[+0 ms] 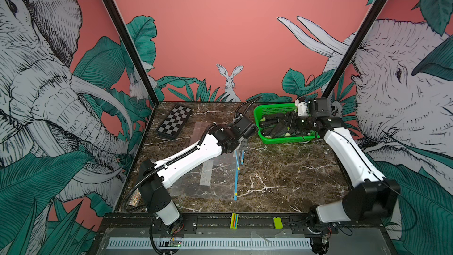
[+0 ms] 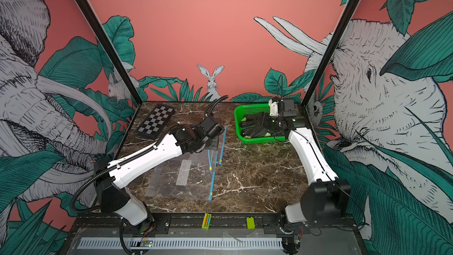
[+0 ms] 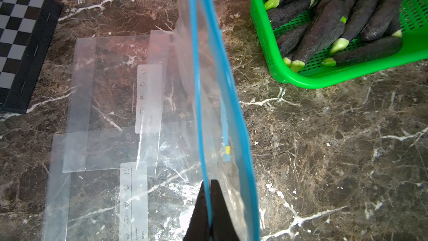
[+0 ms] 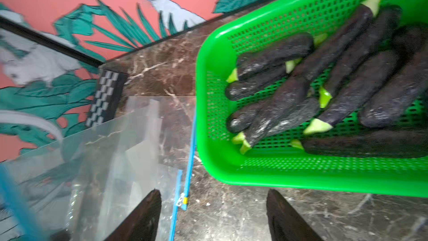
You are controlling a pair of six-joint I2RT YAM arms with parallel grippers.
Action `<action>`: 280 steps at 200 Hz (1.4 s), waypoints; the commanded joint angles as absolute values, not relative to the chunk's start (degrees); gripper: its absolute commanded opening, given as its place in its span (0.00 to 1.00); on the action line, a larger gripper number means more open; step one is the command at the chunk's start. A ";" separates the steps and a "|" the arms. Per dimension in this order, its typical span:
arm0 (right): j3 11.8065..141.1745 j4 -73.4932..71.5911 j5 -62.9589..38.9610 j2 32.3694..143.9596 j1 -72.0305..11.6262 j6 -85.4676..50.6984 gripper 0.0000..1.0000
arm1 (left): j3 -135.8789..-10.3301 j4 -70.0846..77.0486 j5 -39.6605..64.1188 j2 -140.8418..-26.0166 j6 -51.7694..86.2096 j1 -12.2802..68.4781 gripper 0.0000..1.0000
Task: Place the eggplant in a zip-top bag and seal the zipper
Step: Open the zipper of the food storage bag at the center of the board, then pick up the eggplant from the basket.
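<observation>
My right gripper will reach the top eggplant and grab its dark body near its rounded end, so the green stem stays free to enter the bag first.
Several dark purple eggplants [image 4: 284,103] with pale green stems lie piled in a green basket [image 4: 301,181] at the back right of the table. My right gripper [image 4: 213,192] is open with nothing between its fingers. It hovers by the basket's edge that faces the bags; in a top view the right gripper [image 1: 291,121] is over the basket. My left gripper [image 3: 209,205] is shut on one blue zipper strip of a clear zip-top bag [image 3: 208,103]. That side is lifted, and the two blue strips stand apart. In a top view the left gripper [image 1: 243,144] is mid-table, left of the basket.
More clear bags [image 1: 208,177] lie flat on the marble table under and beside the held one. A folded chessboard [image 1: 174,121] lies at the back left. A striped block [image 1: 234,220] and a lime block [image 1: 277,222] sit on the front rail.
</observation>
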State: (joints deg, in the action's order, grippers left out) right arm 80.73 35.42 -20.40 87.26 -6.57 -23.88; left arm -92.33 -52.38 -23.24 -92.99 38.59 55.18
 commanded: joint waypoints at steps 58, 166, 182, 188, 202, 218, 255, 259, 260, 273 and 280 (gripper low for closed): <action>94.58 41.66 -10.78 110.21 -4.05 -21.83 0.71 | -93.56 -51.90 -22.24 -92.49 37.35 54.19 0.00; 98.03 37.00 -15.53 118.83 -4.43 -27.39 0.69 | -93.16 -51.34 -21.27 -92.77 37.66 53.71 0.00; 98.76 37.10 -15.04 120.15 -4.66 -28.01 0.69 | -92.92 -51.35 -21.18 -92.65 37.79 53.70 0.00; 99.08 37.22 -14.61 120.47 -4.92 -28.12 0.69 | -92.82 -51.26 -21.18 -92.60 37.80 53.70 0.00; 99.46 37.18 -13.96 121.65 -5.47 -28.72 0.68 | -92.64 -51.16 -21.14 -92.55 37.92 53.70 0.00; 99.80 37.11 -13.93 122.89 -5.92 -29.33 0.67 | -92.47 -51.21 -21.01 -92.46 37.95 53.70 0.00; 100.17 36.25 -13.01 124.69 -6.72 -29.62 0.60 | -91.94 -51.14 -20.92 -91.96 38.07 53.70 0.00; 100.11 36.09 -13.01 124.64 -6.68 -29.62 0.59 | -91.87 -51.09 -20.92 -91.87 38.14 53.68 0.00; 100.06 36.02 -13.01 124.63 -6.72 -29.62 0.58 | -91.86 -51.03 -20.92 -91.86 38.10 53.69 0.00; 99.30 34.99 -12.92 123.74 -6.76 -29.62 0.51 | -91.80 -51.09 -20.92 -91.92 38.32 53.62 0.00; 98.41 33.96 -12.77 122.69 -6.80 -29.62 0.46 | -91.75 -51.23 -20.92 -91.77 38.60 53.61 0.00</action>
